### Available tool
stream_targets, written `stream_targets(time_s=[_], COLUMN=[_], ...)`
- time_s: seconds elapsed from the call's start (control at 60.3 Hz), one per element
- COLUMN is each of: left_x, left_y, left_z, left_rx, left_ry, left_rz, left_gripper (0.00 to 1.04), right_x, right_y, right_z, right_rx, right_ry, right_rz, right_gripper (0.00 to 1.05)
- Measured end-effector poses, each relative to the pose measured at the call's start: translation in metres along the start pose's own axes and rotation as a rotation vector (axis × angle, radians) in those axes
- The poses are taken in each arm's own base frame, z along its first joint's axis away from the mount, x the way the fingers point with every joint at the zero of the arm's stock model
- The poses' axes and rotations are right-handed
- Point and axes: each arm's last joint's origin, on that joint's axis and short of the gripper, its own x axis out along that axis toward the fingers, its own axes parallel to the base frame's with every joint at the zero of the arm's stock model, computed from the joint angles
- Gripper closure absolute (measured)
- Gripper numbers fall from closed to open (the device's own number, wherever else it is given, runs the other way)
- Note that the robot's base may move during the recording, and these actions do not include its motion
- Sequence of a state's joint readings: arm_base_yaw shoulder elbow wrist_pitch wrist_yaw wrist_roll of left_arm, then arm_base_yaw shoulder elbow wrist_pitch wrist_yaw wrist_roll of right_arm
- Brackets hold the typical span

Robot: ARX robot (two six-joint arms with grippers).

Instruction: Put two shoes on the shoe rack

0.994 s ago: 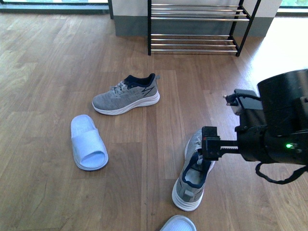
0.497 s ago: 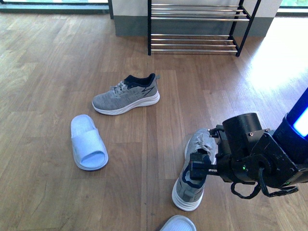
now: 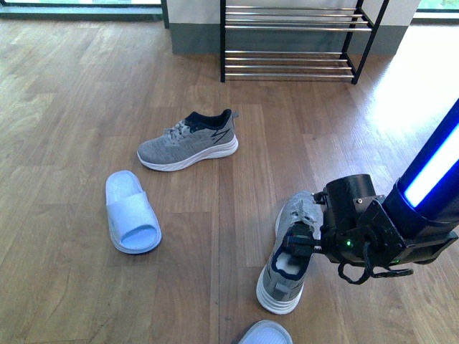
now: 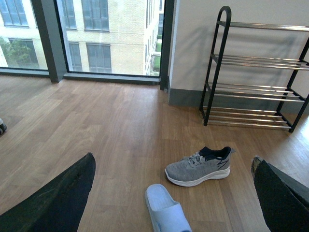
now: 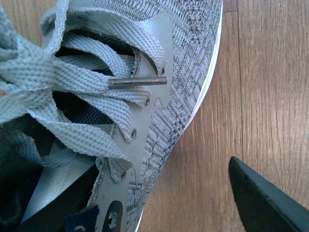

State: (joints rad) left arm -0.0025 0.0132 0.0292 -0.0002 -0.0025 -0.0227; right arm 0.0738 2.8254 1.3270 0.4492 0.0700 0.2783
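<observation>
My right gripper should close on one side of the sneaker by its laces next, since one finger is in the shoe's opening and the other is outside it.
One grey sneaker (image 3: 188,140) lies on its sole mid-floor, also seen in the left wrist view (image 4: 200,166). A second grey sneaker (image 3: 285,271) lies near me on the right. My right gripper (image 3: 297,244) is closing and low over its collar and laces. In the right wrist view the sneaker's laced side (image 5: 159,96) fills the frame, and one dark finger (image 5: 270,203) stands off it over bare floor. A pale blue slide (image 3: 131,213) lies left, and another slide (image 3: 265,333) sits at the bottom edge. The shoe rack (image 3: 290,39) stands against the far wall. My left gripper (image 4: 172,162) is open and high above the floor.
The wooden floor (image 3: 86,93) stretches between the shoes and the rack. A grey skirting and wall (image 3: 193,36) run behind the rack. Floor-to-ceiling windows (image 4: 96,38) stand left of the rack (image 4: 256,87) in the left wrist view.
My right arm has dropped and swung in over the near sneaker, bringing its closing gripper down to the shoe's collar. The shoes have not moved.
</observation>
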Motion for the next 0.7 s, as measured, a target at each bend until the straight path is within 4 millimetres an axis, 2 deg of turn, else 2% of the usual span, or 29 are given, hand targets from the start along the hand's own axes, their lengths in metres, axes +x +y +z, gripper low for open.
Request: stream_targets(time_s=[0.381, 0.464, 0.597, 0.663, 0.696], left_x=[0.000, 0.000, 0.000, 0.000, 0.000], left_y=[0.000, 0.000, 0.000, 0.000, 0.000], left_z=[0.000, 0.000, 0.000, 0.000, 0.000], left_rx=[0.000, 0.000, 0.000, 0.000, 0.000], left_ry=[0.000, 0.000, 0.000, 0.000, 0.000], left_rz=[0.000, 0.000, 0.000, 0.000, 0.000], left_gripper=[0.09, 0.09, 0.09, 0.09, 0.09], right_x=[0.000, -0.003, -0.023, -0.043, -0.064], right_y=[-0.003, -0.004, -0.009, -0.013, -0.018], right_z=[-0.002, -0.003, -0.004, -0.001, 0.008], right_rx=[0.018, 0.018, -0.013, -0.042, -0.072], right_ry=[-0.010, -0.017, -0.043, -0.073, -0.117], right_rz=[-0.041, -0.049, -0.060, -0.057, -0.050], right_gripper=[1.02, 1.03, 1.03, 1.03, 1.03])
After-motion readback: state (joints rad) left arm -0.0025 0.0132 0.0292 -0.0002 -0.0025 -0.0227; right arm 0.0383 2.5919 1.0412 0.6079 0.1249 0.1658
